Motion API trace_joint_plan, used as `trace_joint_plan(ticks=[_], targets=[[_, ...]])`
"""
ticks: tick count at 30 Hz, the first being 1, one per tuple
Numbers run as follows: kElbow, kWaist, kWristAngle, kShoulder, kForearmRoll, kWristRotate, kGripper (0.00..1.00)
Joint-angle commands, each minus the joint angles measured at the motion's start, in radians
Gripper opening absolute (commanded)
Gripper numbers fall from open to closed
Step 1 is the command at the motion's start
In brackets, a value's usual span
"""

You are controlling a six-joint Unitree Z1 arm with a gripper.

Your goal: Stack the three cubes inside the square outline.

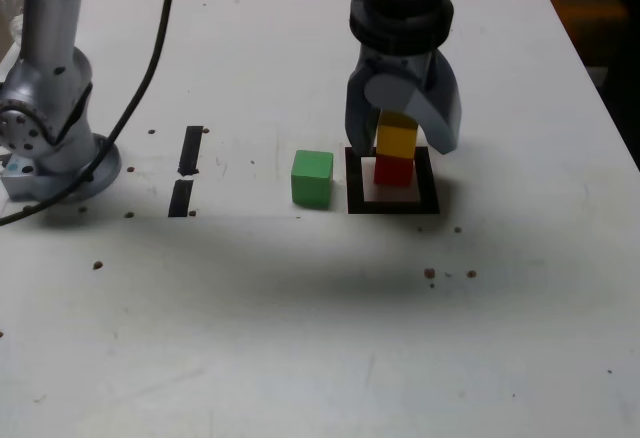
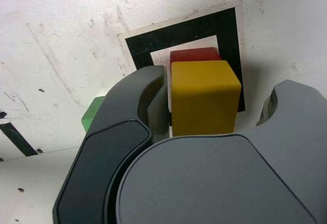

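My gripper reaches the green cube next and grabs its opposite sides, since this leaves its bottom free to rest on the yellow cube (image 1: 396,139).
The red cube (image 1: 393,171) sits inside the square outline (image 1: 392,205) of black tape, and the yellow cube (image 1: 396,139) rests squarely on top of it. My gripper (image 1: 400,146) hangs straight down over this pair with its jaws straddling the yellow cube. In the wrist view the yellow cube (image 2: 204,96) covers most of the red cube (image 2: 194,55), and the gripper (image 2: 219,83) is open: one finger stands just off the cube and the other well clear of it. The green cube (image 1: 312,177) (image 2: 92,114) lies on the table just beside the outline (image 2: 138,50), on the exterior view's left.
Two short black tape strips (image 1: 190,150) (image 1: 181,198) lie further to the exterior view's left. The arm's base (image 1: 50,148) with a black cable (image 1: 150,68) stands at the far left. Small brown specks dot the white table, whose edge (image 1: 600,88) runs down the right.
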Motion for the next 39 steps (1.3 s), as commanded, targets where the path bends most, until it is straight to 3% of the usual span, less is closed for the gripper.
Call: trace_joint_plan(ticks=[1,7,14,27,39], targets=[[0.009,0.001,0.008,-0.040,0.005,-0.002,0.76],[0.041,0.001,0.042,-0.165,0.031,-0.009,0.88],[0.111,-0.008,0.054,-0.293,0.040,-0.018,0.99],[0.358,-0.127,0.002,-0.471,-0.062,-0.097,1.00],[0.482,-0.153,0.016,-0.484,-0.127,-0.101,0.99]])
